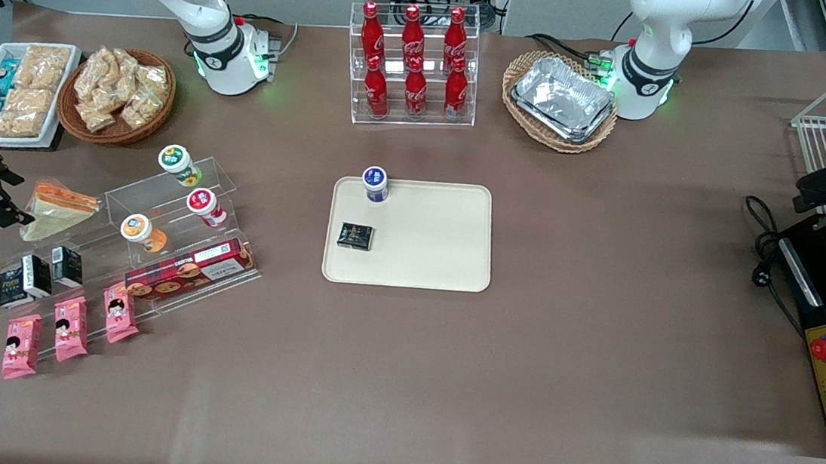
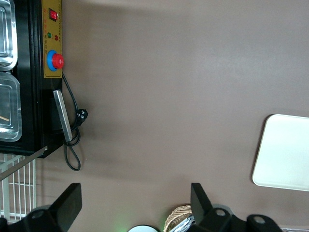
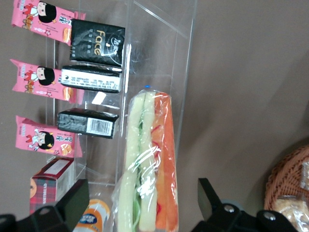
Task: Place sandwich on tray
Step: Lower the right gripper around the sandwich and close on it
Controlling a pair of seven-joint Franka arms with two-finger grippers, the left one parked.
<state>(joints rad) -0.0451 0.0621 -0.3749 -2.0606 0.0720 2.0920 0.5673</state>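
Observation:
Next, my gripper grabs the sandwich by its wrapped wedge body (image 1: 61,207) to put it on the tray (image 1: 450,243).
The sandwich (image 1: 59,209), a wrapped wedge with pale bread and an orange stripe, lies on the top step of a clear acrylic shelf (image 1: 110,233) toward the working arm's end of the table. My gripper (image 1: 2,206) hovers at the sandwich's end, open. In the right wrist view the sandwich (image 3: 147,164) runs between the two fingers (image 3: 77,199), with a gap on each side; the gripper (image 3: 142,203) straddles it without touching. The cream tray (image 1: 450,243) lies flat at the table's middle, well away from the gripper; its corner shows as the tray (image 2: 285,154) in the left wrist view.
A blue-capped bottle (image 1: 375,183) and a black packet (image 1: 355,235) sit on the tray. The shelf also holds yoghurt cups (image 1: 203,206), a biscuit box (image 1: 185,274), black cartons (image 3: 91,79) and pink snack packs (image 1: 70,328). A wicker basket of snack bags (image 1: 117,94) stands nearby.

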